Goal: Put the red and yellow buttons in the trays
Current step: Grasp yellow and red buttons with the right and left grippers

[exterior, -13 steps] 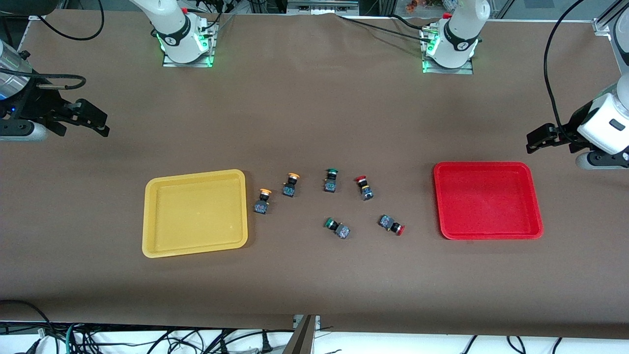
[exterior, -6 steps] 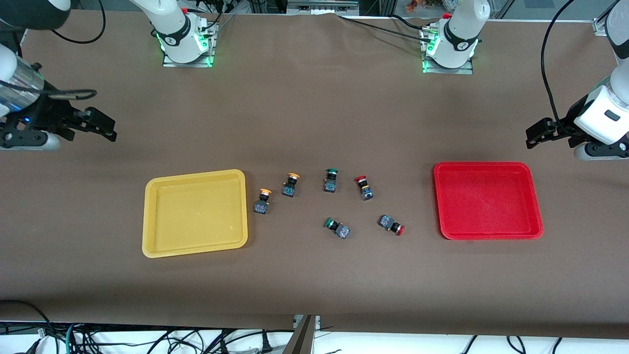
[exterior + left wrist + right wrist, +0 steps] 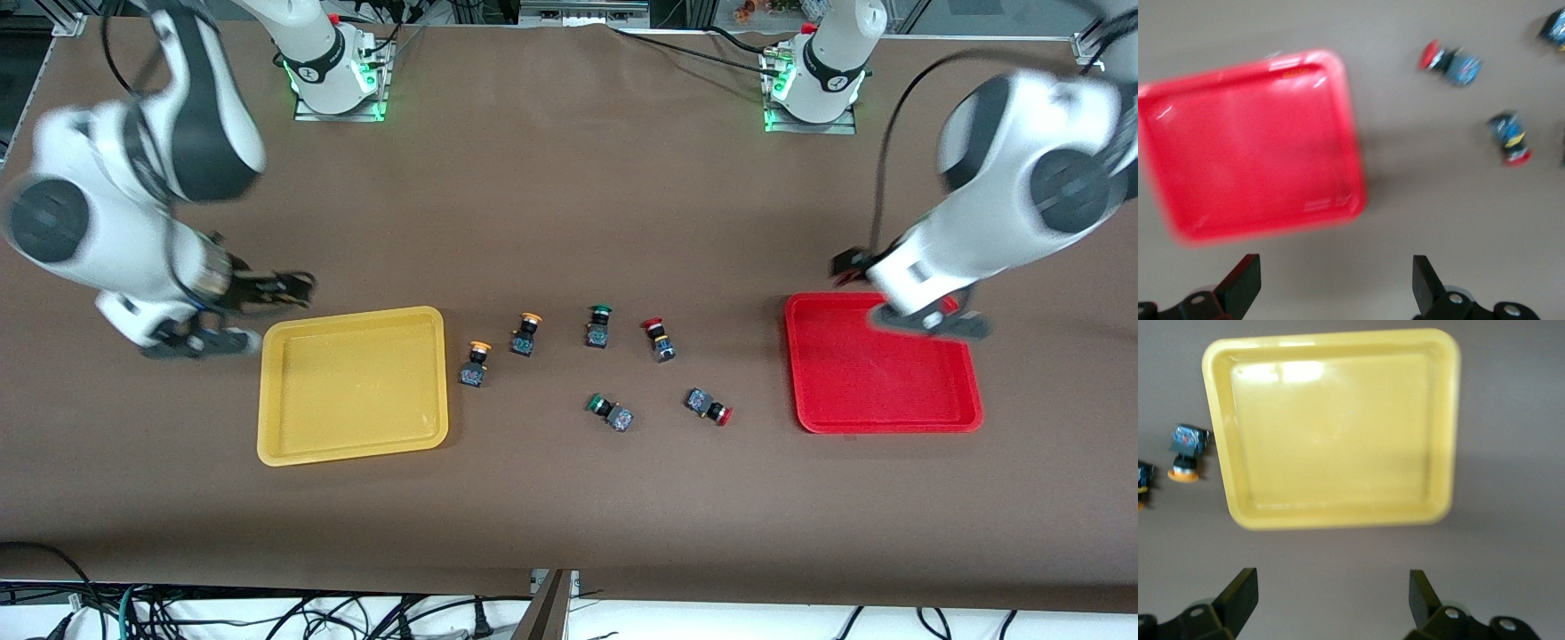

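My left gripper grabs a red button by its blue body (image 3: 716,409) next, to put the button in the red tray (image 3: 880,364).
Two yellow-capped buttons (image 3: 476,363) (image 3: 526,333) lie on the table beside the yellow tray (image 3: 351,387). Two red-capped buttons (image 3: 659,340) (image 3: 709,406) lie nearer the red tray (image 3: 880,364). Both trays are empty. My right gripper (image 3: 286,286) is open and empty over the table by the yellow tray's edge farthest from the camera. My left gripper (image 3: 849,265) is open and empty by the red tray's edge farthest from the camera. The right wrist view shows the yellow tray (image 3: 1331,427), both yellow buttons (image 3: 1186,452) and my right gripper (image 3: 1331,597). The left wrist view shows the red tray (image 3: 1251,147), both red buttons (image 3: 1450,61) (image 3: 1510,137) and my left gripper (image 3: 1337,293).
Two green-capped buttons (image 3: 598,326) (image 3: 610,412) lie among the others between the trays. Brown cloth covers the table. Both arm bases stand along the table edge farthest from the camera.
Both arms have swung in from the table's ends toward the trays, the right to the yellow tray, the left to the red tray. The buttons and trays have not moved.
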Controlling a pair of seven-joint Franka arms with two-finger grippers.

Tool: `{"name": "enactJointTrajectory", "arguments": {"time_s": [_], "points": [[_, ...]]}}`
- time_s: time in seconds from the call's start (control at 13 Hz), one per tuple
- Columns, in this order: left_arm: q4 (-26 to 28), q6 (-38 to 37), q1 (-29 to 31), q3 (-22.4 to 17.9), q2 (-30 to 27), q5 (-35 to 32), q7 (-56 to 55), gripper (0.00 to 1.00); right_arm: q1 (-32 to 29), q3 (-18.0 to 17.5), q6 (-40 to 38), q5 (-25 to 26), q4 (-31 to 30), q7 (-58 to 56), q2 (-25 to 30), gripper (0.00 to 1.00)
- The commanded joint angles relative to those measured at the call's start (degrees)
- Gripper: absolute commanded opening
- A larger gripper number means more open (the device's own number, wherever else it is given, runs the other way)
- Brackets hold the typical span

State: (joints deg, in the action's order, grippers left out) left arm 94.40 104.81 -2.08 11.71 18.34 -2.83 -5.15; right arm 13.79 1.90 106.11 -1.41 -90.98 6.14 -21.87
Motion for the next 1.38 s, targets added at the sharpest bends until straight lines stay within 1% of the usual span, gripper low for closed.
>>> {"name": "enactJointTrajectory", "arguments": {"time_s": [0.0, 0.08, 0.15, 0.23, 0.31, 0.38, 0.46, 0.54, 0.62, 0.77, 0.85, 0.92, 1.0, 1.08, 1.15, 1.23, 1.31], "points": [[-13.77, 5.29, -2.14, -0.2, 14.23, 0.64, -8.93, 1.0, 5.27, 0.12, 8.37, -4.37, 2.38, 5.25, -7.19, 1.0], [-16.41, 8.01, -3.19, -0.2, 17.22, 0.11, -14.91, 1.0, 6.59, 0.03, 11.63, -6.05, 5.17, 9.2, -11.14, 1.0], [-17.22, 11.35, -4.33, -0.63, 19.43, 0.11, -21.24, 1.0, 8.34, 0.03, 13.05, -6.41, 8.07, 12.81, -14.66, 1.0], [-17.14, 15.91, -4.51, -0.64, 20.84, 0.2, -30.26, 1.0, 9.93, 0.03, 13.68, -6.59, 10.36, 15.89, -17.74, 1.0], [-17.14, 19.61, -4.69, -0.64, 22.42, 0.28, -39.23, 1.0, 11.42, 0.03, 14.9, -6.5, 11.69, 18.27, -20.03, 1.0], [-17.23, 23.3, -4.69, -0.64, 24.26, 0.28, -47.41, 1.0, 12.22, 0.03, 17.18, -6.59, 11.71, 20.12, -21.53, 1.0], [-17.14, 26.81, -4.95, -0.64, 25.67, 0.11, -53.23, 1.0, 12.23, 0.03, 19.03, -6.76, 11.62, 21.36, -22.77, 1.0], [-16.88, 27.72, -6.43, -0.72, 26.3, -0.07, -58.43, 1.0, 12.23, 0.03, 20.09, -7.2, 11.27, 22.59, -23.47, 1.0], [-15.83, 27.64, -7.49, -1.07, 26.74, -0.24, -62.13, 1.0, 12.66, 0.03, 21.32, -9.29, 11.09, 23.82, -24.27, 1.0], [-14.95, 27.64, -10.12, -1.51, 29.28, -0.94, -67.94, 1.0, 13.55, 0.03, 22.73, -11.42, 11.09, 24.79, -25.67, 1.0], [-14.86, 27.29, -12.05, -2.04, 29.9, -2.69, -70.06, 1.0, 13.98, 0.03, 23.52, -11.68, 11.0, 26.28, -26.2, 1.0], [-13.03, 25.81, -13.38, -3.43, 29.82, -5.84, -70.86, 1.0, 14.77, 0.03, 23.7, -11.69, 10.92, 27.6, -26.47, 1.0], [-12.58, 25.62, -13.65, -3.71, 30.26, -8.3, -70.44, 1.0, 14.86, 0.03, 23.62, -11.69, 10.91, 28.48, -26.47, 0.99], [-12.74, 25.62, -13.57, -3.71, 31.39, -9.11, -70.26, 0.78, 15.13, 0.03, 23.62, -11.69, 10.48, 29.62, -26.47, 0.99], [-12.66, 25.62, -13.74, -3.71, 32.1, -9.21, -70.26, 0.51, 15.39, 0.03, 23.62, -11.69, 10.13, 30.24, -26.47, 0.99], [-12.83, 25.71, -13.83, -3.71, 33.06, -9.21, -70.26, 0.36, 15.48, 0.03, 23.79, -11.69, 9.6, 30.25, -26.56, 0.99], [-13.01, 25.71, -13.74, -3.71, 32.98, -9.21, -70.26, 0.15, 15.48, 0.03, 24.14, -11.6, 9.16, 30.25, -26.56, 0.99]]}}
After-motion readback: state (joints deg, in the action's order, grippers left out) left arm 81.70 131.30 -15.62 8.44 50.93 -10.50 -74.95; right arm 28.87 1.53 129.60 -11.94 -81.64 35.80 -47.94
